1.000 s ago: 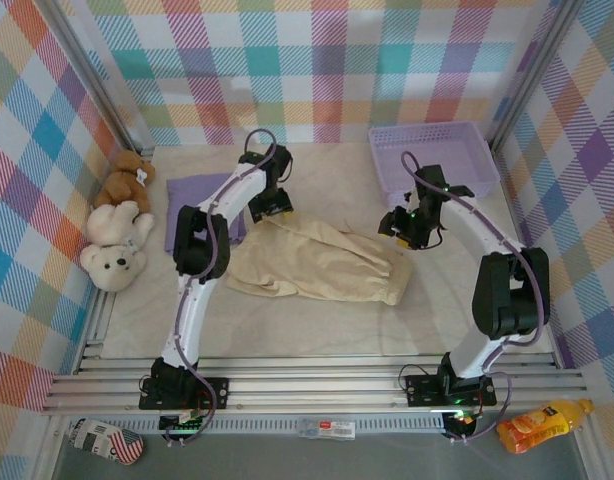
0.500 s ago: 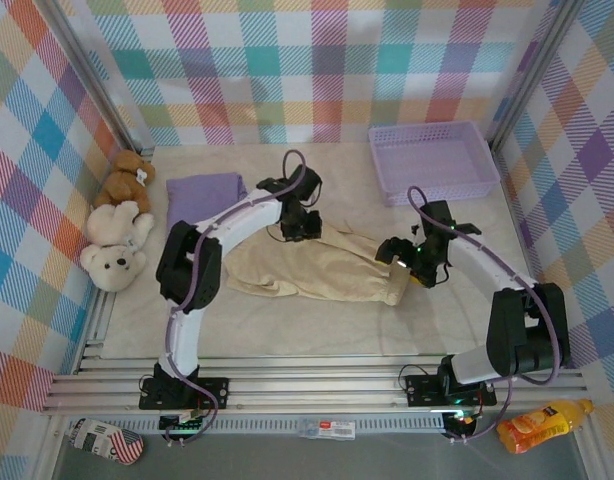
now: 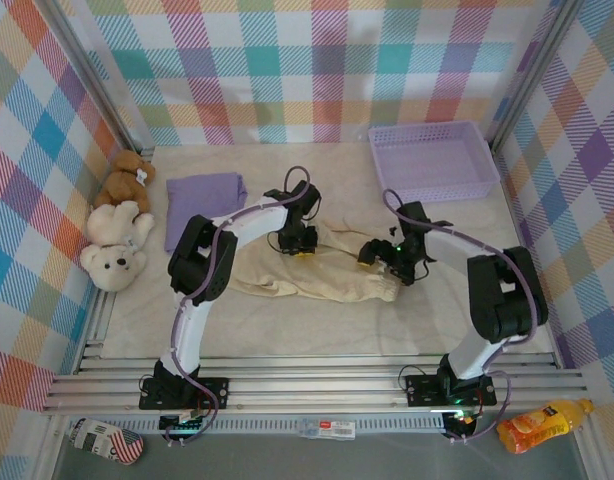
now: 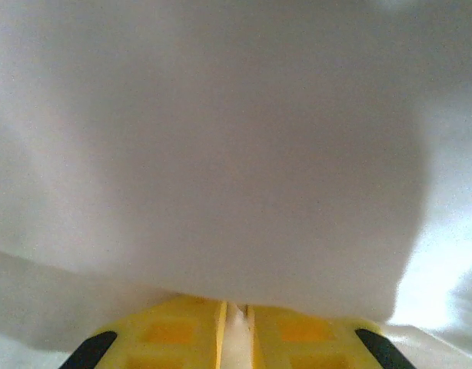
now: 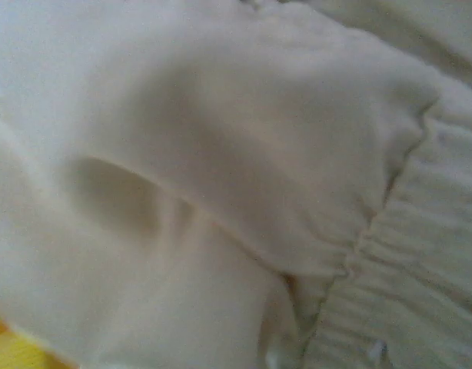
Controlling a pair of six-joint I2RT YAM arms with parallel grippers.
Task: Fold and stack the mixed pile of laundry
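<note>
My right gripper is to take hold of the cream-beige garment next beside its gathered end point(image 3: 373, 268) point(image 5: 255, 303), away from my left gripper, to fold the garment's end over.
The cream-beige garment point(image 3: 327, 275) lies stretched and rumpled across the middle of the table. My left gripper point(image 3: 299, 244) is at its upper edge, and in the left wrist view the gripper point(image 4: 236, 307) is shut on a thin fold of the cream cloth point(image 4: 236, 154). My right gripper point(image 3: 375, 254) presses into the garment's right end. The right wrist view shows cream cloth point(image 5: 259, 154) draped over the jaws, with one yellow finger point(image 5: 5, 350) far out at the left corner, so the jaws stand open. The lavender-purple shirt point(image 3: 202, 198) lies folded at the back left.
A lavender mesh basket point(image 3: 432, 160) stands at the back right. Brown point(image 3: 124, 178) and cream point(image 3: 112, 262) teddy bears lie along the left wall. Checked walls close the table on three sides.
The left gripper closed on the garment's upper edge and slid slightly nearer. The right gripper opened and moved left along the garment's right end, which is now more bunched.
</note>
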